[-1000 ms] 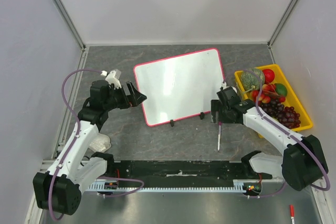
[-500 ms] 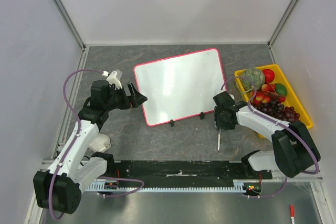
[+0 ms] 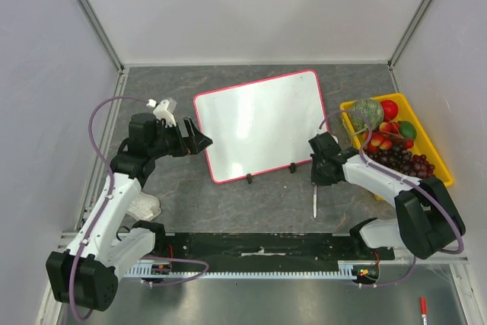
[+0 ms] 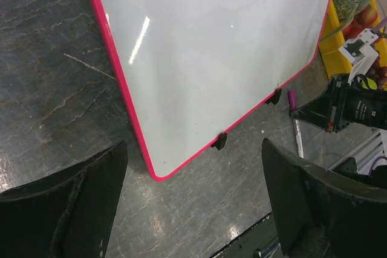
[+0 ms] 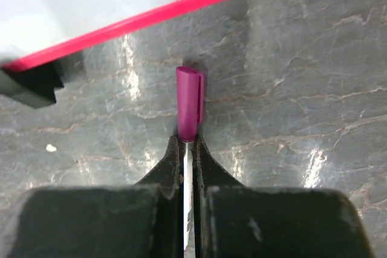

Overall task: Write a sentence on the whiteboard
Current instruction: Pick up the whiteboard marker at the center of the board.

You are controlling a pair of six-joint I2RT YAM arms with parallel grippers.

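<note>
I will grab the marker by its white tail end with my left gripper next, so the magenta cap end stays free for my right gripper to grip again.
The whiteboard (image 3: 259, 123) lies flat at the table's centre, pink-rimmed and blank; no sentence shows on it. A marker (image 3: 315, 202) with a magenta cap (image 5: 188, 104) and white barrel lies on the table just off the board's near right corner. My right gripper (image 3: 319, 174) is down over it, fingers shut on the barrel right behind the cap (image 5: 187, 144). My left gripper (image 3: 202, 141) hovers open beside the board's left edge; in the left wrist view its fingers straddle the board's (image 4: 211, 46) near corner (image 4: 193, 149), touching nothing. The marker (image 4: 296, 132) shows there too.
Two black clips (image 3: 249, 180) (image 3: 293, 167) stick out from the board's near edge. A yellow bin (image 3: 346, 108) of fruit stands right of the board. A red pen (image 3: 422, 308) lies at the bottom right, beyond the base rail. Grey walls enclose the table.
My right gripper came down over the marker and closed on its barrel; the marker's free end shifted slightly left. The left arm barely moved.
</note>
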